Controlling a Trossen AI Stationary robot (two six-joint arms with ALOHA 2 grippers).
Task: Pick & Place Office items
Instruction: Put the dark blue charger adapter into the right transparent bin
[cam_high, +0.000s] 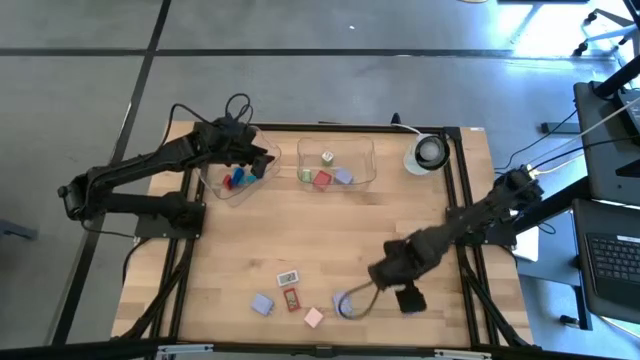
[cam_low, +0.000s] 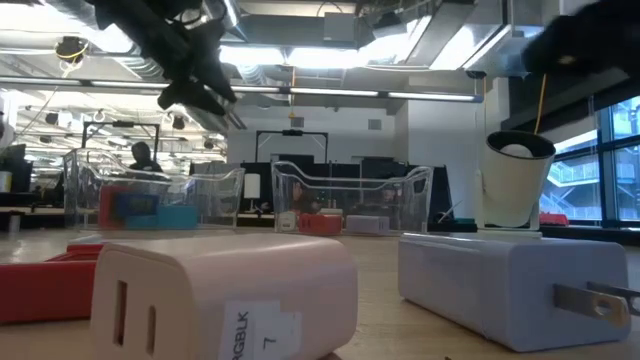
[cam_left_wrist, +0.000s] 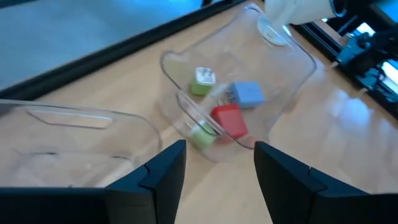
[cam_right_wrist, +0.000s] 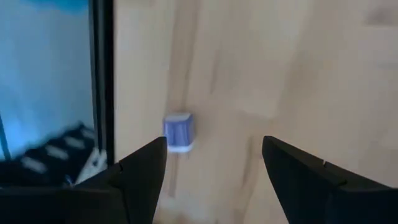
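I need to set the purple plug block in the middle clear tray, so next I should grab the block by its sides with my right gripper.
Several small office items lie near the table's front edge: a white one (cam_high: 288, 277), a red one (cam_high: 291, 298), a lavender one (cam_high: 262, 304), a pink one (cam_high: 313, 317) and a purple-and-white one (cam_high: 343, 303). My right gripper (cam_right_wrist: 214, 168) hangs open above the table, pointing steeply down, with the purple-and-white block (cam_right_wrist: 178, 132) just beyond its fingertips. My left gripper (cam_left_wrist: 214, 165) is open and empty, raised over the left clear tray (cam_high: 215, 185), which holds blue, red and teal items. The middle tray (cam_left_wrist: 292, 87) holds green-white, lavender, red and green items.
A round white object with a dark centre (cam_high: 430, 153) stands at the far right of the table. Black rails (cam_high: 462, 190) run along the table's sides. Bare wood (cam_high: 330, 225) lies between the trays and the loose items.
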